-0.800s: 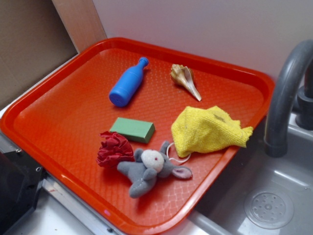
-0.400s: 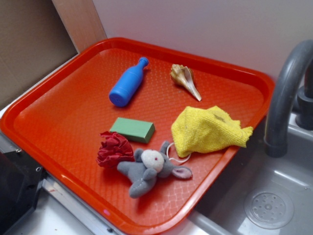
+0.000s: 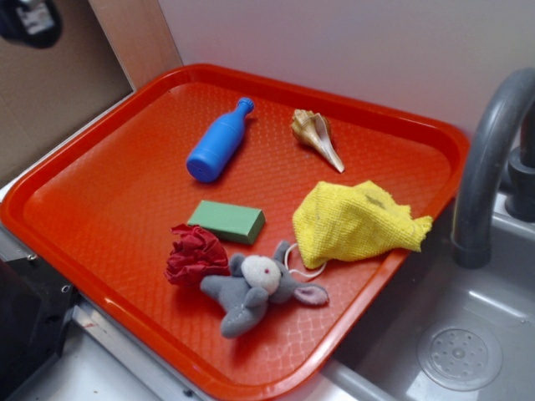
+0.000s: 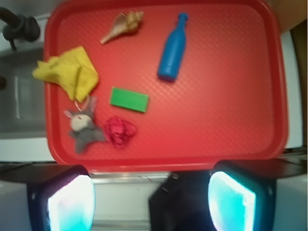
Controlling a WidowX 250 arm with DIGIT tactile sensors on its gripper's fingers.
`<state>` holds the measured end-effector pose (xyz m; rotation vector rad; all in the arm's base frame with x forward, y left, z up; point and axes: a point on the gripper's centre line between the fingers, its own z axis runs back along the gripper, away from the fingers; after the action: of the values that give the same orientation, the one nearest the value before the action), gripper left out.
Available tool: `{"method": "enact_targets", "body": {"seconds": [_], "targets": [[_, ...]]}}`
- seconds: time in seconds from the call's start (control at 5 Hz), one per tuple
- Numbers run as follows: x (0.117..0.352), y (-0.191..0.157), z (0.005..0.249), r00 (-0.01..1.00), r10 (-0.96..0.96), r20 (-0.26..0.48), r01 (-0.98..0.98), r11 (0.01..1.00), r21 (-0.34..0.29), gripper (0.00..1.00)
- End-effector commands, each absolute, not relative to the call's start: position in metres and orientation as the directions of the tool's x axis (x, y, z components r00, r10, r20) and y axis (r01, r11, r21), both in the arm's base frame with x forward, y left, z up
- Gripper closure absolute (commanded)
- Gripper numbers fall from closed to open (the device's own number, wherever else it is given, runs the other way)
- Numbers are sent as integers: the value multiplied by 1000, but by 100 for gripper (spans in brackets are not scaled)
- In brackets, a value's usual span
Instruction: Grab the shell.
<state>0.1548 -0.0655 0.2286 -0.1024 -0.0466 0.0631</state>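
I need to grab the shell by its narrow tapering stem [image 3: 333,157] next.
The shell [image 3: 316,136] is a tan-and-cream spiral conch lying on the red tray [image 3: 109,167], at the back right of the blue bottle [image 3: 219,140]. In the wrist view the shell [image 4: 122,26] lies at the tray's far left end. My gripper [image 4: 151,202] is open and empty, high above the tray's near edge, with its two pads wide apart. Only a dark part of the arm [image 3: 29,21] shows at the top left of the exterior view.
On the tray also lie a green block [image 3: 226,221], a red crumpled cloth [image 3: 195,254], a grey stuffed animal [image 3: 255,286] and a yellow cloth [image 3: 355,222]. A grey faucet [image 3: 489,159] and sink [image 3: 460,351] stand right of the tray. A white wall is behind.
A dark part of the arm has come into the top left corner of the exterior view. The things on the tray have not moved.
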Motion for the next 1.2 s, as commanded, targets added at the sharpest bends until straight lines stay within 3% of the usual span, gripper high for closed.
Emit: {"method": "enact_targets", "body": {"seconds": [0.0,0.2,0.4,0.8,1.0], "targets": [[210,-110,215,869,443,219,-414,895,-165,0],[235,-121,195,807,554,202,-526,831,-178,0],[261,-125,169,741,632,227,-616,774,-143,0],[304,-104,121,686,673,276,-676,730,-100,0],[310,-93,98,685,675,275,-683,726,-78,0]]}}
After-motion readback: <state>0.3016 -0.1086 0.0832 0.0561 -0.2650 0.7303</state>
